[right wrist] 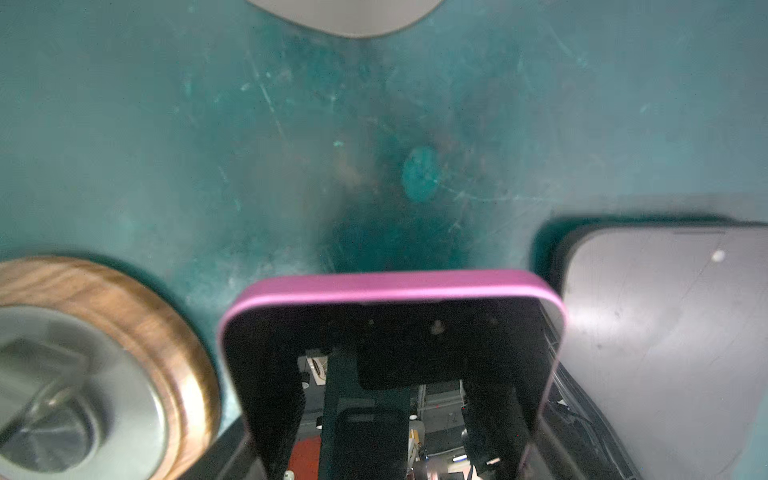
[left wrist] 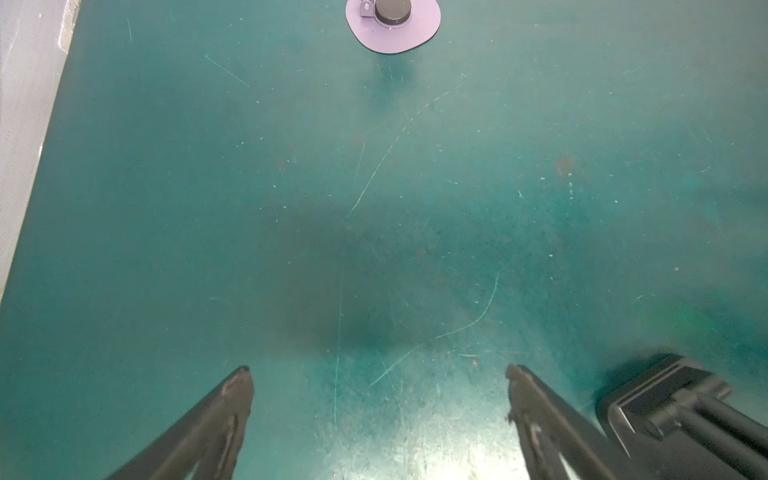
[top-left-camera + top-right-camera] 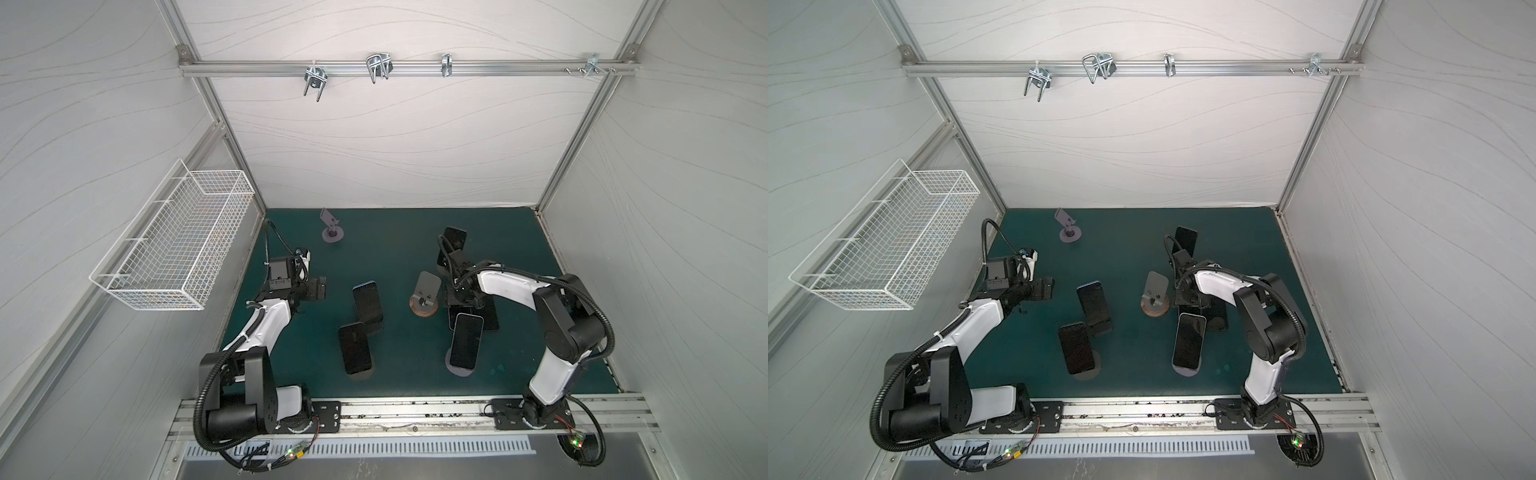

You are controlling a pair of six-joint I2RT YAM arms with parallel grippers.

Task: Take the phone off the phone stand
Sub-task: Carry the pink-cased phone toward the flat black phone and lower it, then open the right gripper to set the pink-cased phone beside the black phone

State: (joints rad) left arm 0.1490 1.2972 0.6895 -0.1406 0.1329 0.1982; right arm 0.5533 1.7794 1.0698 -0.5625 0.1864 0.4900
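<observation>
The pink phone would end on the flat mat between the wood-based stand and the dark phone, so it is time for my right gripper to open now.
A phone in a pink case (image 1: pixel 390 286) sits between the jaws of my right gripper (image 1: pixel 386 374), which is shut on it across its width. Its dark screen faces the wrist camera. The fingers are hard to tell from the screen. In both top views this gripper (image 3: pixel 459 295) (image 3: pixel 1187 297) hangs low beside a wood-based phone stand (image 3: pixel 424 305) (image 1: pixel 124 316), whose grey plate is bare. The gripper hides the pink phone there. My left gripper (image 2: pixel 378 370) (image 3: pixel 318 289) is open over bare green mat at the left.
A dark phone (image 1: pixel 665 332) (image 3: pixel 492 318) lies flat just right of the held one. Phones stand on stands in the middle (image 3: pixel 368 305) (image 3: pixel 354 347), front right (image 3: pixel 467 340) and back right (image 3: pixel 454 239). A bare purple stand (image 3: pixel 331 228) (image 2: pixel 392 25) is at the back left. A wire basket (image 3: pixel 174 249) hangs on the left wall.
</observation>
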